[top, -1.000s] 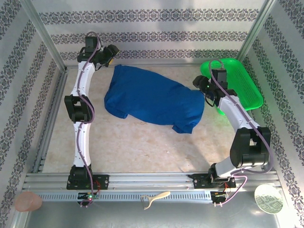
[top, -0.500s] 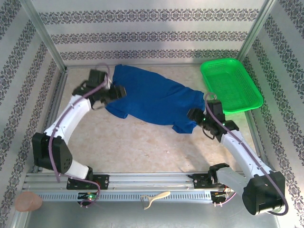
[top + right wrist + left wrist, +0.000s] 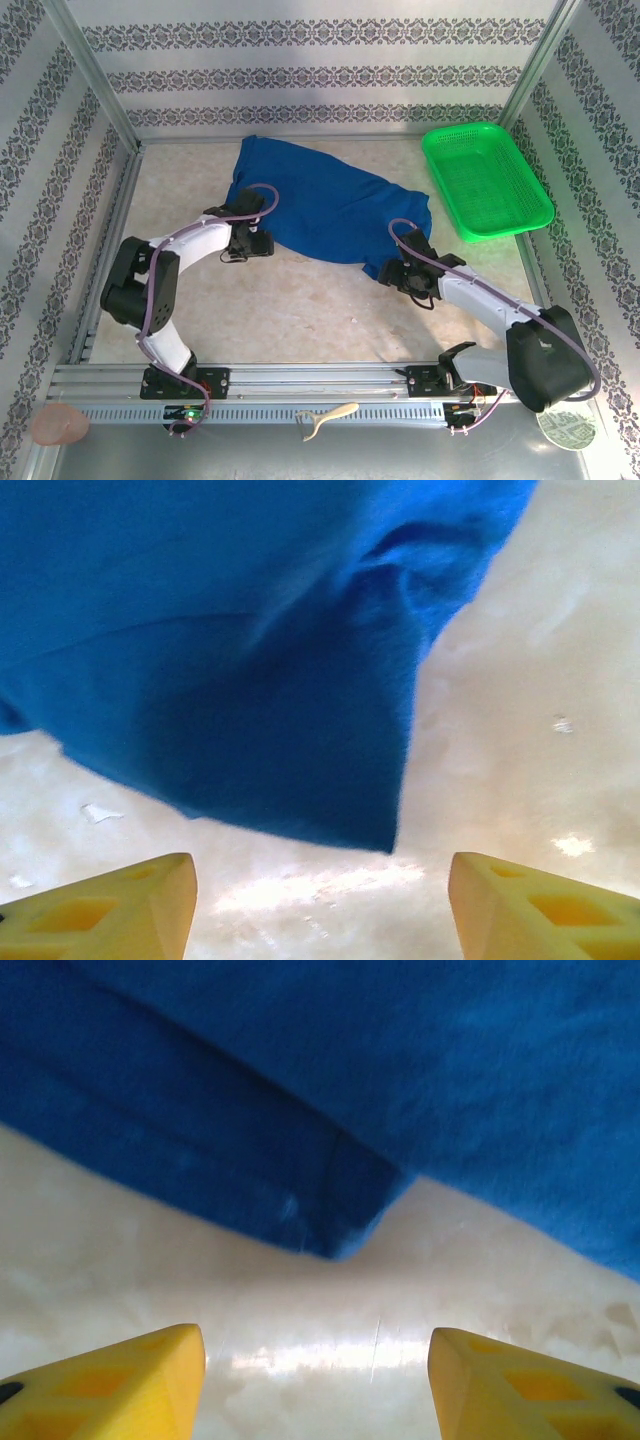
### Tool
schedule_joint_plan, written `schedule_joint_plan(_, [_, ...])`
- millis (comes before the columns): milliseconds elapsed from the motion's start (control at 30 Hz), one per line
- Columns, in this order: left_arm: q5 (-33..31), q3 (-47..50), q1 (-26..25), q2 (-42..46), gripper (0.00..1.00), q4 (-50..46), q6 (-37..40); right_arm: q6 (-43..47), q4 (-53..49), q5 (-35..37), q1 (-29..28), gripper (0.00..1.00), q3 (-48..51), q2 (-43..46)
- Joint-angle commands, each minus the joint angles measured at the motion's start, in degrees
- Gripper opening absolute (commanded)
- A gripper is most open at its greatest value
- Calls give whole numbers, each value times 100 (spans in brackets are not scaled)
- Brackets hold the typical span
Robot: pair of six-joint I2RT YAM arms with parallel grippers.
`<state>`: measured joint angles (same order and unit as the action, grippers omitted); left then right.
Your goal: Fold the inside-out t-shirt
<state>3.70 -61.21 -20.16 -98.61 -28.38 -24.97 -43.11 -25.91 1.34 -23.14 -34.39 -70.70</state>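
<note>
The right gripper picks up the t-shirt's pointed near corner [image 3: 380,276] [image 3: 378,830] opposite my left gripper's corner next. Then both stretch the t-shirt for folding.
The royal-blue t-shirt [image 3: 325,205] lies crumpled across the back middle of the table, plain side up. My left gripper [image 3: 256,240] sits low at its near left edge. In the left wrist view that gripper [image 3: 318,1380] is open, its yellow fingertips [image 3: 120,1380] wide apart over bare table, and a hemmed corner of the t-shirt [image 3: 340,1230] lies just ahead. My right gripper [image 3: 396,271] is at the shirt's near right corner. The right wrist view shows it [image 3: 320,910] open too, with the pointed cloth corner [image 3: 330,780] just short of the fingertips [image 3: 540,910].
A green mesh basket [image 3: 486,178] stands at the back right. Patterned walls and metal posts enclose the table [image 3: 300,300]. On the near ledge lie a pink lump [image 3: 58,423], a beige hook-shaped piece [image 3: 326,416] and a round disc [image 3: 566,416].
Both arms have swung down from the back of the table toward the shirt's near edge. The left gripper came to the left corner, the right to the right corner.
</note>
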Motion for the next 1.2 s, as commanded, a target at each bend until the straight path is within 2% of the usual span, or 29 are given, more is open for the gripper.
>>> schedule_joint_plan(0, [-313, -341, -96, -256, 60, 201, 362, 74, 128, 410, -33, 69, -129, -82])
schedule_joint_plan(300, [-392, -918, -98, -1053, 59, 235, 515, 33, 614, 256, -3, 68, -355, -817])
schedule_joint_plan(367, [-414, -978, -100, -1173, 55, 263, 559, 46, 792, 213, 9, 63, -419, -1012])
schedule_joint_plan(400, [-422, -1002, -93, -1222, 51, 280, 589, 78, 852, 154, 23, 55, -464, -1120])
schedule_joint_plan(433, [-434, -1032, -86, -1258, 44, 285, 621, 123, 929, 71, 43, 41, -497, -1188])
schedule_joint_plan(500, [-400, -1096, -40, -1297, 23, 238, 697, 276, 1020, -123, 95, 3, -552, -1197])
schedule_joint_plan(533, [-395, -1158, 4, -1262, 7, 143, 733, 358, 1009, -280, 156, 0, -578, -1099])
schedule_joint_plan(567, [-392, -1188, 48, -1174, 0, 66, 771, 435, 1008, -380, 209, 0, -590, -929])
schedule_joint_plan(667, [-246, -1225, 300, -519, 0, -140, 840, 506, 789, -765, 523, 0, -736, -56])
schedule_joint_plan(833, [638, -1763, 953, 947, 0, -638, 889, 384, 135, -1618, 1407, 0, -1715, 1216])
schedule_joint_plan(1000, [1735, -2557, 1705, 1781, 0, -955, 701, 233, -298, -2408, 2039, 0, -3036, 1410])
schedule_joint_plan(1167, [2476, -2950, 2009, 2248, 4, -1149, 578, 25, -457, -2810, 2129, 0, -3698, 1434])
